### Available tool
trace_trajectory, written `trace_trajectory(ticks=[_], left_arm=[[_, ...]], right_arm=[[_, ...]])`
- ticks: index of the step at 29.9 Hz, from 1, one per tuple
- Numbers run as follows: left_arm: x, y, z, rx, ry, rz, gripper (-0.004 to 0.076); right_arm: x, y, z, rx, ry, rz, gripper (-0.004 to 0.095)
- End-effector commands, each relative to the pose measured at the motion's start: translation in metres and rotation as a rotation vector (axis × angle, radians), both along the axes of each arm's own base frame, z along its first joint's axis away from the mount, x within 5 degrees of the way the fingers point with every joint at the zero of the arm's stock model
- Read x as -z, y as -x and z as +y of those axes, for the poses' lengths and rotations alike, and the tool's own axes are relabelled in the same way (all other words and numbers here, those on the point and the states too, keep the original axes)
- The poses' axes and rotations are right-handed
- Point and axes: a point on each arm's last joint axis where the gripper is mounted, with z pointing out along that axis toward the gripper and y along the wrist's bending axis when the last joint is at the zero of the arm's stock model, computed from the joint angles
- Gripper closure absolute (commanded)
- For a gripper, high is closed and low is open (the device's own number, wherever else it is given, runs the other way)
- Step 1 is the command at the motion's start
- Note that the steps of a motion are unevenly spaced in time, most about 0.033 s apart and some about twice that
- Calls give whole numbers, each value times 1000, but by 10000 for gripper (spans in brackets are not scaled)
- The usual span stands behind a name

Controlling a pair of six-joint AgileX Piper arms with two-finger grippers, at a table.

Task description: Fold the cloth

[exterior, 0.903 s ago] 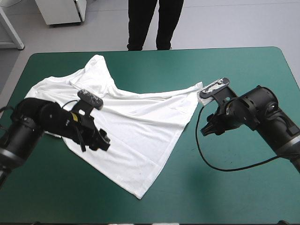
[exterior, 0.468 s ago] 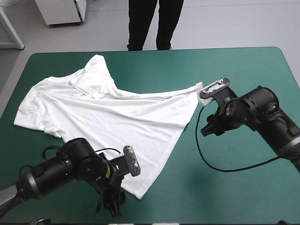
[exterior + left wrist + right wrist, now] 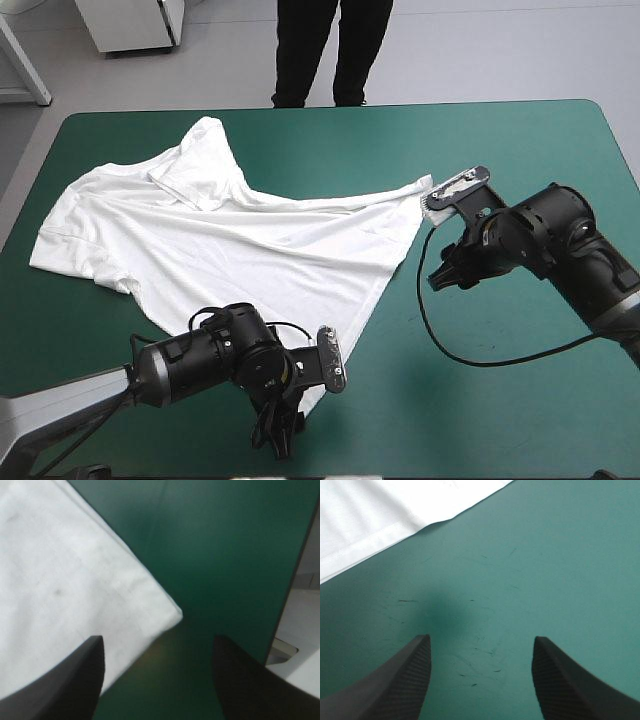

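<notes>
My left gripper has to grab the T-shirt by its pointed hem corner [image 3: 310,402] next, since the T-shirt [image 3: 250,250] lies askew and partly bunched up on the tabletop. Then it can help to pull the T-shirt straight.
The white T-shirt [image 3: 250,250] lies askew and partly bunched up across the left and middle of the teal-green table, one corner pointing toward the front edge. My left gripper [image 3: 278,438] is open at that near corner. In the left wrist view the T-shirt [image 3: 65,580] ends in a point just ahead of the left gripper [image 3: 157,680], with one finger over the fabric. My right gripper [image 3: 438,277] hovers open over bare cover beside the shirt's right edge. Ahead of the right gripper [image 3: 480,675], a hemmed edge of the T-shirt [image 3: 375,515] crosses the view.
The table's front edge [image 3: 296,575] runs close beside my left gripper, with pale floor beyond it. Teal-green cover [image 3: 520,400] stretches from the shirt's right side to the table's right edge.
My left arm has swung off the shirt's left part down to its near corner by the front edge. The right arm and the T-shirt have not moved.
</notes>
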Motion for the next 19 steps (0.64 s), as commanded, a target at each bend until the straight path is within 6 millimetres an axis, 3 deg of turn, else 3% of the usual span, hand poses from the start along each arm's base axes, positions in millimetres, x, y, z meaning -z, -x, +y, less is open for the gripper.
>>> trace_trajectory(ticks=[1,5,11,17,19], left_arm=[[-8,-3,-9,12,85,-43,265],[-2,-6,-14,20,97,-56,265],[27,-4,-12,14,15,3,265],[43,-4,-13,-4,16,17,267],[48,-4,-13,-15,17,17,319]], right_arm=[[-19,3,-4,-3,-25,-95,354],[-19,3,-4,-3,-23,-96,354],[-19,3,-4,-2,-18,-98,354],[-19,3,-4,-2,-18,-98,354],[-19,3,-4,-2,-20,-97,354]])
